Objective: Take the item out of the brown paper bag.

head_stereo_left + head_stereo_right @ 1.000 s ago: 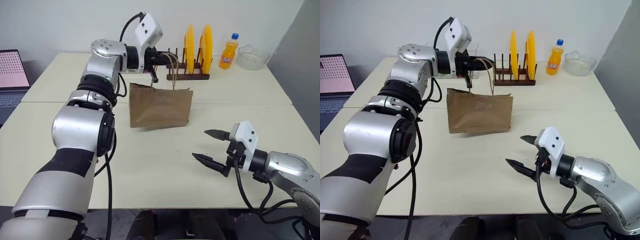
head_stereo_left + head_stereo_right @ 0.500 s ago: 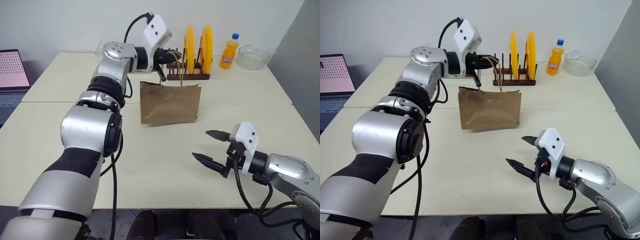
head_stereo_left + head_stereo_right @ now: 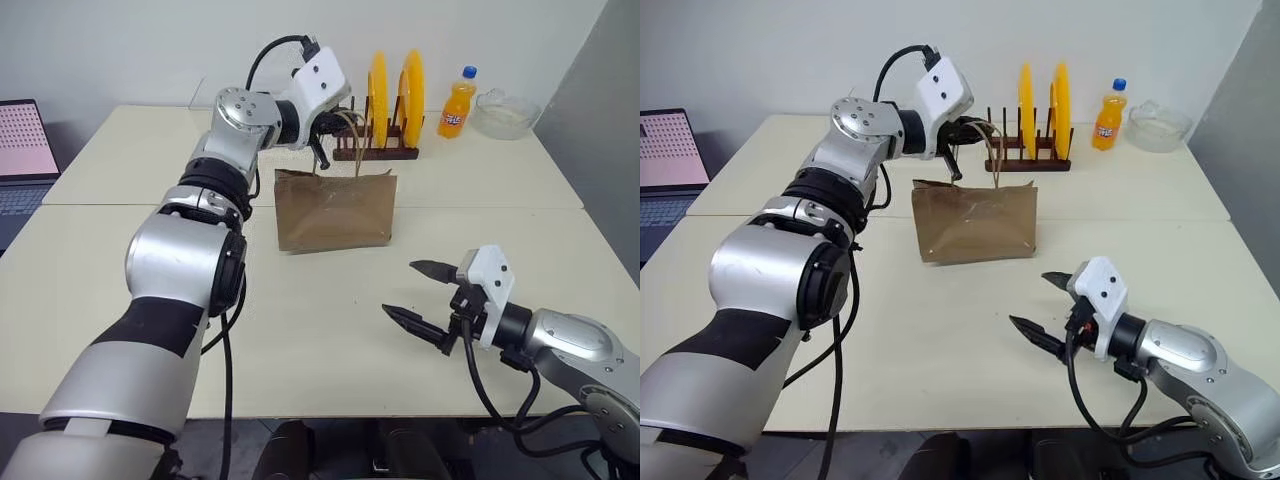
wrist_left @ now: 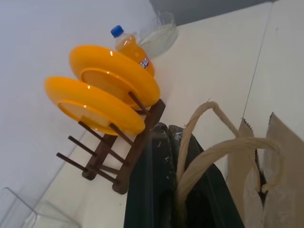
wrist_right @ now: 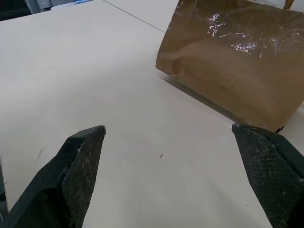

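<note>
The brown paper bag's bottom edge is almost down on the table, so it is nearly time for my left gripper to release the tan cord handles.
The brown paper bag hangs upright at the middle of the table, its bottom at or just above the surface. My left gripper is shut on the bag's tan cord handles above its open top. The item is hidden inside the bag. Nearer the front right, my right gripper stands open and holds nothing. It points toward the bag from a short way off.
A wooden rack with two yellow plates stands just behind the bag. An orange soda bottle and a glass bowl are at the back right. A laptop sits at the far left.
My left gripper carried the bag to the right and a little farther back, and the bag now hangs straighter. The right gripper has stayed put.
</note>
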Action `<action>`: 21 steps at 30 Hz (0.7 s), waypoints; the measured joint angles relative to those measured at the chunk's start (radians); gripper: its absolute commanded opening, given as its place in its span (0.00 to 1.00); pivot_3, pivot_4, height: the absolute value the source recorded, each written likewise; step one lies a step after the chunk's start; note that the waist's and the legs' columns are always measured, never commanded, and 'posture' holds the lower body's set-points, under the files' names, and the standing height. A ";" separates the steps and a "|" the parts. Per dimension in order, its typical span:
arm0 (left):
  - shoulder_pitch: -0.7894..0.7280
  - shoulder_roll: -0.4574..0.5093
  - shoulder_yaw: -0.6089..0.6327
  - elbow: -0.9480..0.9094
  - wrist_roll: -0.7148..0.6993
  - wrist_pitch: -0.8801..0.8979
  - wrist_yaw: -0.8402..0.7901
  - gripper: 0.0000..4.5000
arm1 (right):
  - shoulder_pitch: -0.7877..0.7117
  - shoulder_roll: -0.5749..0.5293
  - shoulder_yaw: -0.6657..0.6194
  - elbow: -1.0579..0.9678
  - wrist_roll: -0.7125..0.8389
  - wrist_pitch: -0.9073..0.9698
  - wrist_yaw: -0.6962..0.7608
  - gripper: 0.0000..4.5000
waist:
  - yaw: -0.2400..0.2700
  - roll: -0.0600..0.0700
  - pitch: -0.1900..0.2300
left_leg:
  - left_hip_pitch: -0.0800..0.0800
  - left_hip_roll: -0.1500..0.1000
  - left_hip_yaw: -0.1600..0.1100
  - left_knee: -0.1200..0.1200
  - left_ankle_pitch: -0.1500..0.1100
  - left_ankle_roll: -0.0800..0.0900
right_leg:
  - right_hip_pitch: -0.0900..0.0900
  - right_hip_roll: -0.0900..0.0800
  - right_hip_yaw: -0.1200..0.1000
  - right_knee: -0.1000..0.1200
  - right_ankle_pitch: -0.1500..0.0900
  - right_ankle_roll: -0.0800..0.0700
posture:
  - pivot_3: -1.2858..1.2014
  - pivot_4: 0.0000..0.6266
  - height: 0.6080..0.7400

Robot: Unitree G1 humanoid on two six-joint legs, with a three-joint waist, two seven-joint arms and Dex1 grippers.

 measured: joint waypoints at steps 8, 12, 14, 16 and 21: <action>0.001 0.008 -0.014 0.002 0.053 -0.036 0.071 0.01 | -0.026 0.008 0.023 0.001 -0.002 0.000 -0.006 1.00 | 0.001 0.000 0.000 | 0.000 0.000 0.000 0.000 0.000 0.000 | 0.000 0.000 0.000 0.000 0.000 0.000 | 0.52 0.24 1.00; 0.001 0.009 -0.012 0.003 0.055 -0.035 0.071 0.20 | -0.031 0.008 0.028 0.003 -0.003 0.000 -0.004 1.00 | 0.001 0.000 0.000 | 0.000 0.000 0.000 0.000 0.000 0.000 | 0.000 0.000 0.000 0.000 0.000 0.000 | 0.52 0.24 1.00; 0.001 0.011 -0.010 0.003 0.055 -0.034 0.065 0.34 | -0.036 0.008 0.030 0.004 -0.004 0.000 -0.003 1.00 | 0.001 0.000 0.000 | 0.000 0.000 0.000 0.000 0.000 0.000 | 0.000 0.000 0.000 0.000 0.000 0.000 | 0.52 0.24 1.00; 0.001 0.017 -0.010 0.003 0.055 -0.034 0.048 0.49 | -0.040 0.008 0.032 0.006 -0.008 -0.001 -0.002 1.00 | 0.000 0.000 0.000 | 0.000 0.000 0.000 0.000 0.000 0.000 | 0.000 0.000 0.000 0.000 0.000 0.000 | 0.52 0.24 1.00; 0.025 0.061 0.008 0.002 0.032 -0.020 -0.055 0.62 | -0.051 0.007 0.042 0.009 -0.012 -0.002 0.001 1.00 | -0.003 0.000 0.000 | 0.001 0.000 0.001 0.000 0.000 0.000 | 0.000 0.000 0.001 0.001 0.000 -0.001 | 0.52 0.24 1.00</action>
